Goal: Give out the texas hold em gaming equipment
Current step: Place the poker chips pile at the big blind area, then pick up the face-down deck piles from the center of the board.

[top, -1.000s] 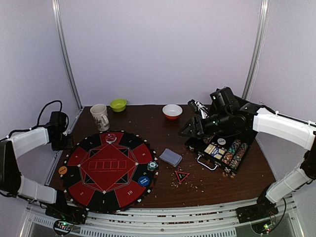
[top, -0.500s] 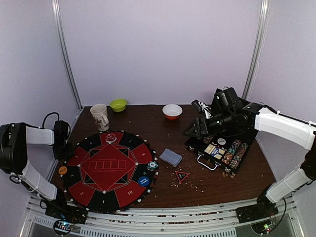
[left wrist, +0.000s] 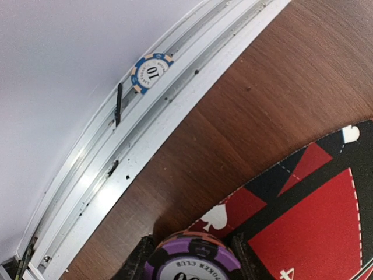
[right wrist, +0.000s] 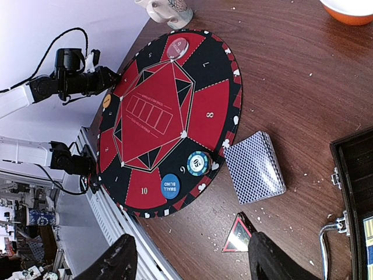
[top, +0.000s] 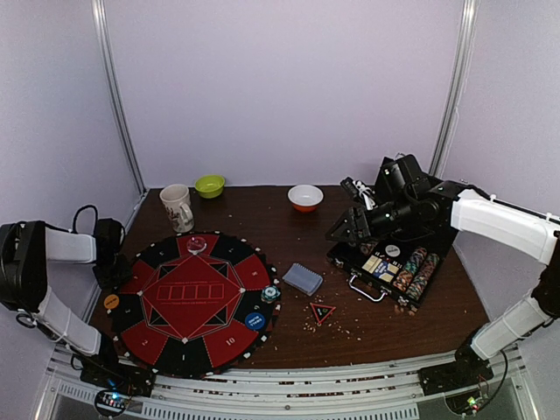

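Note:
I should release the stack from my left gripper, because the purple-striped stack [left wrist: 192, 256] is level and low at the mat's rim and would land flat.
My left gripper [left wrist: 192, 262] is shut on a purple-striped poker chip stack [left wrist: 192, 256], low over the left rim of the round red-black mat [top: 192, 297]. My right gripper [right wrist: 192, 259] is open and empty, held above the table beside the black chip case [top: 394, 267]. On the mat lie a blue button [right wrist: 169, 185], an orange button [top: 111, 302], a teal chip stack [right wrist: 198, 163] and a red chip [right wrist: 178, 48]. A blue-backed card deck [right wrist: 254, 166] and a red-black triangle marker [right wrist: 238, 234] lie right of the mat.
A blue "10" chip [left wrist: 151, 72] lies in the metal rail left of the table. A mug [top: 178, 206], a green bowl [top: 209, 185] and an orange-white bowl [top: 304, 197] stand at the back. The open case holds rows of chips [top: 418, 269]. Crumbs are scattered near the marker.
My left arm has dropped and drawn in toward the mat's left edge. My right gripper has shifted slightly to the right.

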You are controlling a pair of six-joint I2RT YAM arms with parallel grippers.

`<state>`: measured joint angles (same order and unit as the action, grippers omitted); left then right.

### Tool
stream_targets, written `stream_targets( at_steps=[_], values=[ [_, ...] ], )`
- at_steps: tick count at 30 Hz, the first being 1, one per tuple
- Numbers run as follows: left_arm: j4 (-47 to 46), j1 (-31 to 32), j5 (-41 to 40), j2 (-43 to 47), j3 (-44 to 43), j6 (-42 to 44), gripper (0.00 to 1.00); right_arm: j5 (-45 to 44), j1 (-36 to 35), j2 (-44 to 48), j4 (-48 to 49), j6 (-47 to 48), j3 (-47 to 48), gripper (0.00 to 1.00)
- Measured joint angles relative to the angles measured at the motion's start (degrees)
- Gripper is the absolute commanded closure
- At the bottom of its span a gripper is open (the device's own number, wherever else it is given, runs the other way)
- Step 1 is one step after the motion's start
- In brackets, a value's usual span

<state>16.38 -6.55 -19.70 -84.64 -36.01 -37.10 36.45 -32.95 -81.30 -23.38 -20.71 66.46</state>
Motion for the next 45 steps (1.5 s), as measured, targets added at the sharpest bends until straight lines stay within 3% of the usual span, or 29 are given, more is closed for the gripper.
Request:
stream_targets(
  at_steps=[11, 19, 26, 29, 40, 43, 45],
  values=[
    [-1.29, 0.09, -0.11, 0.5, 1.25, -4.94, 0.55, 0.28, 0.37, 0.0, -0.57, 0.0, 1.22, 0.33],
    [-2.05, 0.11, -0.72, 0.96, 2.08, -6.03, 0.45, 0.5, 0.7, 0.02, -0.74, 0.02, 2.05, 0.33],
    [-1.05, 0.09, -2.05, 1.84, 2.58, -6.38, 0.14, 1.14, 0.9, 0.02, -1.22, 0.02, 2.95, 0.32],
    [0.09, -0.22, -2.45, 2.73, 2.71, -6.34, 0.05, 1.03, 0.92, -0.02, -1.81, 0.2, 3.28, 0.31],
    [11.65, -0.04, -4.85, 16.61, -1.88, -2.38, 0.02, -10.54, 0.55, -2.1, -10.16, 4.79, 9.92, 0.3],
    [12.28, 0.09, -5.09, 21.09, -5.07, 0.66, 0.02, -13.94, -0.9, -3.56, -12.22, 6.21, 10.34, 0.2],
    [12.02, 0.42, -4.55, 23.71, -7.76, 3.63, 0.02, -17.03, -3.58, -5.86, -13.94, 8.24, 11.13, 0.04]
  ],
)
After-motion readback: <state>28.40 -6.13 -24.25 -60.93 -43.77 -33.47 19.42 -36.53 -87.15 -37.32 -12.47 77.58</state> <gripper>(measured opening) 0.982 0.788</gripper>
